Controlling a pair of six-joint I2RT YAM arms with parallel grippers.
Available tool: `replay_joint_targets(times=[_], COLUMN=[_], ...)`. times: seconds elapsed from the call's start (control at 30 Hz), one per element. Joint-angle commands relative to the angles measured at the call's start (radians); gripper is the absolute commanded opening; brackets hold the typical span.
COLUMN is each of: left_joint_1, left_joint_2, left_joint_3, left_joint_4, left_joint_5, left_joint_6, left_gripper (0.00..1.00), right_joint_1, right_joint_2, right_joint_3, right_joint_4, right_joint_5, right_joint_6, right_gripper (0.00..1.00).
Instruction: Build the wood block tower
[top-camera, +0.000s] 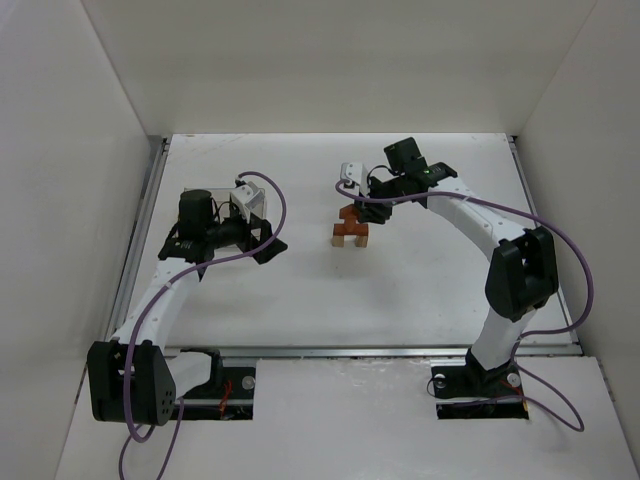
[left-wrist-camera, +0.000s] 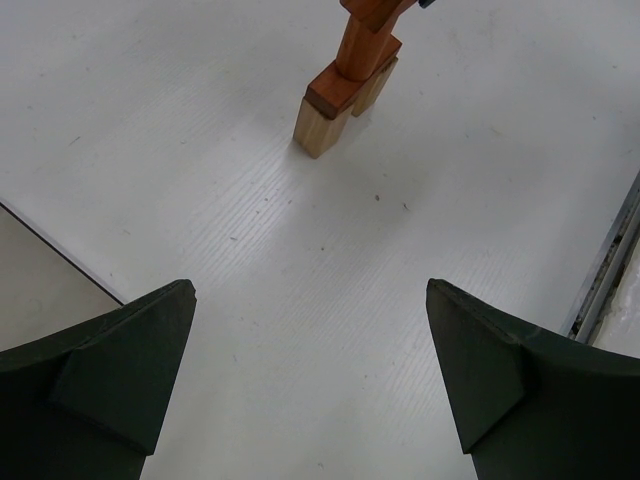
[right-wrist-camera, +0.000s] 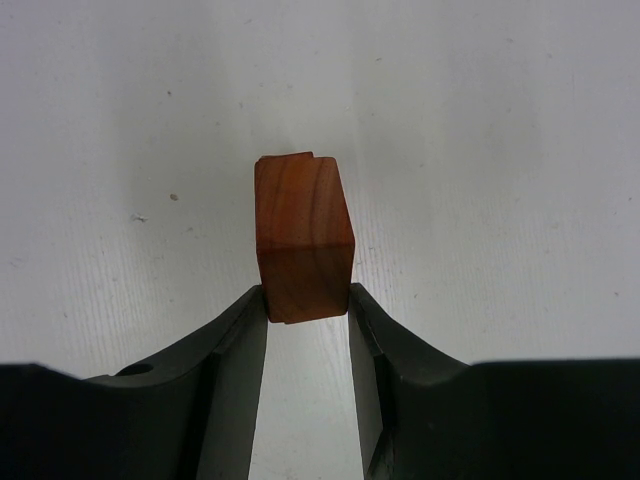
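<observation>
The topmost reddish-brown block rests on the upright block below and would rest on the tower (top-camera: 350, 232), so it is now time for my right gripper to open.
The wood block tower (top-camera: 350, 232) stands mid-table: tan blocks at the bottom, reddish-brown ones stacked above. My right gripper (top-camera: 360, 205) hangs over it. In the right wrist view the right gripper (right-wrist-camera: 307, 305) is shut on the topmost reddish-brown block (right-wrist-camera: 303, 235), with both fingertips pressed against its sides. My left gripper (top-camera: 267, 240) is open and empty, to the left of the tower and apart from it. In the left wrist view the tower (left-wrist-camera: 345, 90) stands ahead of the wide-open left gripper (left-wrist-camera: 310, 370), with its tan foot (left-wrist-camera: 320, 125) on the table.
White walls close in the table on the left, back and right. A metal rail (top-camera: 370, 350) runs along the table's front edge and also shows in the left wrist view (left-wrist-camera: 610, 270). A pale flat surface with a straight edge (left-wrist-camera: 40, 270) lies beside the left gripper.
</observation>
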Motion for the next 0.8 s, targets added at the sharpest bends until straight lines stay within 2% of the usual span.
replay_joint_targets(times=[0.0, 0.13, 0.47, 0.77], left_joint_1=[0.002, 0.002, 0.002, 0.002], left_joint_2=[-0.022, -0.022, -0.031, -0.031], left_joint_3=[-0.011, -0.011, -0.011, -0.011], left_joint_4=[0.042, 0.042, 0.042, 0.042], left_joint_5=[0.016, 0.016, 0.016, 0.016], left_joint_6=[0.017, 0.017, 0.017, 0.017], left_gripper=[1.0, 1.0, 1.0, 1.0], right_joint_1=[-0.001, -0.001, -0.001, -0.001], right_joint_2=[-0.01, -0.01, -0.001, -0.01], right_joint_3=[0.04, 0.04, 0.049, 0.049], right_joint_4=[0.037, 0.037, 0.027, 0.018], right_joint_5=[-0.039, -0.029, -0.019, 0.009], right_joint_6=[-0.004, -0.004, -0.004, -0.004], right_gripper=[0.41, 0.41, 0.52, 0.56])
